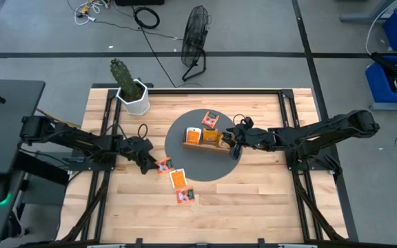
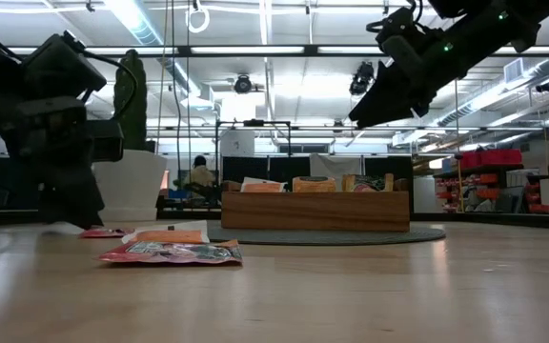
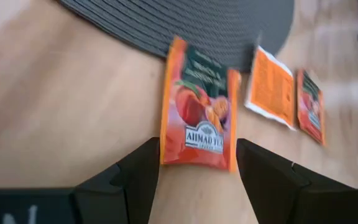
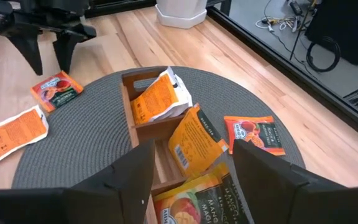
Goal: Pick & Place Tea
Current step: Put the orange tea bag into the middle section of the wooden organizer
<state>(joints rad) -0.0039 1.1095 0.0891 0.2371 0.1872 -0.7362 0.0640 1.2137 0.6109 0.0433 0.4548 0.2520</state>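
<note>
My left gripper grabs the orange tea sachet by its end with the label [image 1: 160, 166] next, to put the sachet into the wooden tray [image 1: 197, 145].
Several orange tea sachets show. One sachet [image 3: 197, 112] lies flat on the wood at the edge of the dark round mat [image 1: 205, 169]. My left gripper [image 3: 197, 144] is open and low over the table, one finger on each side of that sachet's near end [image 1: 163, 165]. Two more sachets [image 1: 178, 178] [image 1: 185, 196] lie flat nearby. Others stand in the wooden tray [image 1: 197, 145], and one lies on the mat behind it [image 1: 212, 118]. My right gripper [image 4: 191, 152] is open and hovers above the tray's right end [image 1: 231, 140], holding nothing.
A white pot with a cactus [image 1: 135, 100] stands at the table's far left. The tray [image 2: 313, 210] sits on the mat in the middle. Bare wood stretches along the near side of the table. A fan [image 1: 195, 41] and cables lie on the floor beyond.
</note>
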